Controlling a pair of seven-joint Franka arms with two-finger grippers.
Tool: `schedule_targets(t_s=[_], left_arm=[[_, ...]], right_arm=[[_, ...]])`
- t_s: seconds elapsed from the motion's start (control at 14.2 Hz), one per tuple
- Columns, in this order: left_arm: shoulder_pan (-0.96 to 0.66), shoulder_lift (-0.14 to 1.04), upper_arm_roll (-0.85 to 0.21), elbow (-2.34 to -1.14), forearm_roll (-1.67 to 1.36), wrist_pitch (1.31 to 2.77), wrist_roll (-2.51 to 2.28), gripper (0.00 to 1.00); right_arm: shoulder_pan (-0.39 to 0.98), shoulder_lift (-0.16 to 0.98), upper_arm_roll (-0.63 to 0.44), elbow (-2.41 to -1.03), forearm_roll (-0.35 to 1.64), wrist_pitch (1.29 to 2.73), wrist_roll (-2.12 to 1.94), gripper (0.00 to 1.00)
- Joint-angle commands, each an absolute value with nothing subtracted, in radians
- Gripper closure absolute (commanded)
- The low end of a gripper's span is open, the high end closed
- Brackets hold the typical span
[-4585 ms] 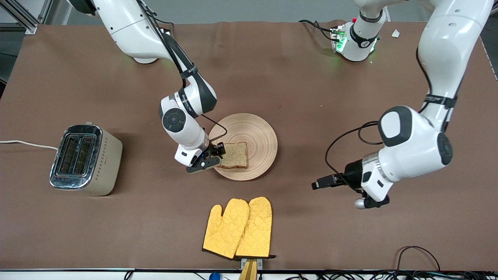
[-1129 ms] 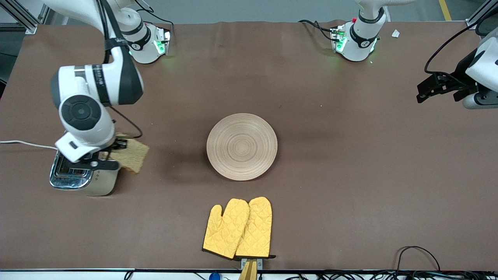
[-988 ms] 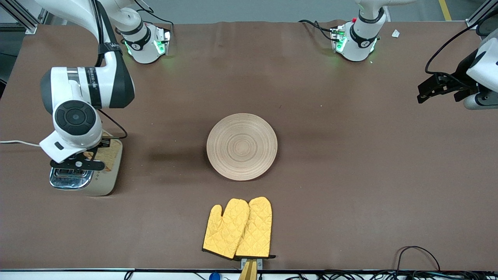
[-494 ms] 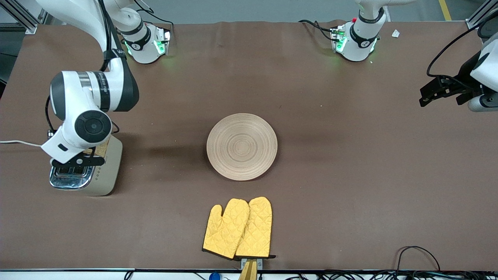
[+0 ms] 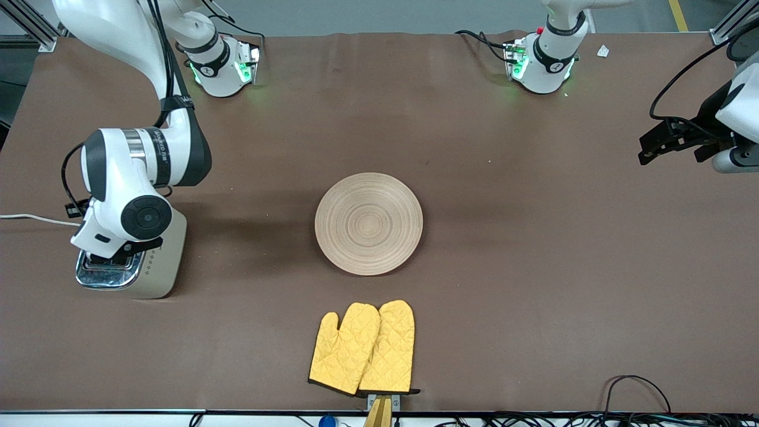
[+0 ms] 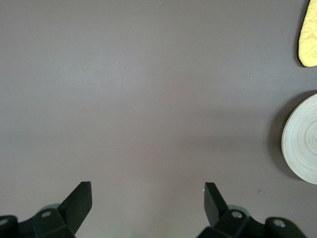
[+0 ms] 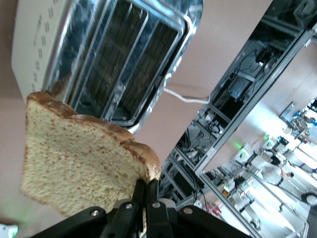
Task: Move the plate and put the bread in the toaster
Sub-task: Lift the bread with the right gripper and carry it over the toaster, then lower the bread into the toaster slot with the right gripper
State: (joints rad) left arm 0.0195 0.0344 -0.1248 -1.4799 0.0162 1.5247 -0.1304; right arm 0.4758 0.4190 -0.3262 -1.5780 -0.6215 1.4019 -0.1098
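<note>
I need to turn the bread with my right gripper, move it about 10 cm across, into line with the toaster's slot, and lower it about 5 cm before I let it go, because the bread's crust edge (image 7: 94, 123) slants across the toaster's slots.
The cream toaster (image 5: 155, 268) stands toward the right arm's end of the table, its two slots open in the right wrist view (image 7: 124, 64). My right gripper (image 5: 121, 254) is over the toaster's chrome top. In the right wrist view it (image 7: 146, 186) is shut on one crust edge of the bread (image 7: 84, 163), which hangs just above the slots. The arm hides the bread in the front view. The wooden plate (image 5: 368, 223) lies bare at mid-table. My left gripper (image 5: 643, 153) is open and empty, up over the left arm's end of the table (image 6: 147, 196).
A pair of yellow oven mitts (image 5: 363, 348) lies nearer to the front camera than the plate. The toaster's white cord (image 5: 35, 219) runs off the table's end. The left wrist view shows the plate's edge (image 6: 302, 144) and a mitt tip (image 6: 309, 34).
My right gripper took the bread off the plate and carried it to the toaster. Over the last second it turned and brought the slice over the slots. The left arm rose and drew back.
</note>
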Motion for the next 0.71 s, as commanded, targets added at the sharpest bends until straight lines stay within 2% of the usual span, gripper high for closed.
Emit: schedule_targets(t_s=[0.0,0.35,0.63], left_arm=[[0.018,0.025,-0.123,-1.477,0.006,1.525,-0.117,0.00],[0.018,0.023,-0.123,-1.477,0.006,1.525,-0.115,0.00],[0.018,0.023,-0.124,-1.477,0.006,1.523,-0.115,0.00]], right_arm=[[0.482,0.420,-0.319,-1.539,-0.641,1.333,-0.092,1.00],[0.485,0.423,-0.316,-1.520,-0.653,1.339,0.015,1.00],[0.456,0.535,-0.316,-1.441,-0.690,1.356,0.003,1.00]])
